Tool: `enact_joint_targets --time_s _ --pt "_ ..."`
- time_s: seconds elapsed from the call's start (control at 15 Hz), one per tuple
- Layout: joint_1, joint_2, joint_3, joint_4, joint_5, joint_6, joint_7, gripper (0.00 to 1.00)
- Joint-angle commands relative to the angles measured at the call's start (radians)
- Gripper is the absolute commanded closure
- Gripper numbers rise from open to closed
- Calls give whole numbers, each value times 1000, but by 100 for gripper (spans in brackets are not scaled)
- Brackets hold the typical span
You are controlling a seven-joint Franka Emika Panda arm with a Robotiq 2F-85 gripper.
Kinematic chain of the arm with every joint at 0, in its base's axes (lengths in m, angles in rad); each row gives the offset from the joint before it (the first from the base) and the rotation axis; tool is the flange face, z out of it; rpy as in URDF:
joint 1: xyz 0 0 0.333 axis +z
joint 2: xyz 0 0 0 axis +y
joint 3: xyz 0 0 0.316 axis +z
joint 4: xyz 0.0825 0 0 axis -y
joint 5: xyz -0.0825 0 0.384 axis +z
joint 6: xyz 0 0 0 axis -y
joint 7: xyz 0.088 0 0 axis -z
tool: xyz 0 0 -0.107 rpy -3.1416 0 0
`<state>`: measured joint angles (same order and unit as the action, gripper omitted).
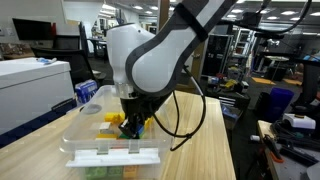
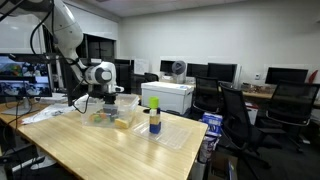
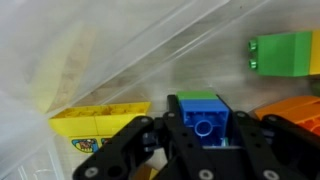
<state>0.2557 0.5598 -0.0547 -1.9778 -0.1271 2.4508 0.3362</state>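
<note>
My gripper's black fingers are pressing against both sides of the blue brick (image 3: 205, 122), so the brick would come up out of the clear plastic bin (image 3: 90, 50) if I lifted my gripper now.
In the wrist view my gripper (image 3: 205, 135) is down inside a clear plastic bin (image 3: 90, 50), and its black fingers (image 3: 150, 140) press against both sides of a blue brick (image 3: 205, 122). A green brick (image 3: 197, 97) sits against the blue one's far side. A yellow brick (image 3: 100, 125) lies to the left, an orange piece (image 3: 295, 110) to the right and a second green brick (image 3: 282, 52) at the upper right. In both exterior views the gripper (image 1: 130, 122) (image 2: 108, 105) reaches into the bin (image 1: 80, 125) (image 2: 125, 103) on the wooden table.
A small stack of toy bricks (image 2: 154, 120) stands on a clear tray (image 2: 175, 135) beside the bin. A white storage box (image 2: 167, 95) sits at the table's far end. Office chairs (image 2: 235, 110) stand past the table edge. A cable (image 1: 185, 125) hangs from the arm.
</note>
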Motion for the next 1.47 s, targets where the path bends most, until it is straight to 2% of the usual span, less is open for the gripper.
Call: enact_joint_targets --time_s 0.0,0.2,0.53,1.0,1.4 --pt "-4 -59 -2 0 -15 -91 19 89" --pt "-14 -82 1 14 -17 -144 21 89" --pt "-33 -133 -6 14 -4 -165 35 89" --pt "-107 -318 -3 71 38 -286 60 89" --pt "-182 -370 -23 152 33 -375 152 89"
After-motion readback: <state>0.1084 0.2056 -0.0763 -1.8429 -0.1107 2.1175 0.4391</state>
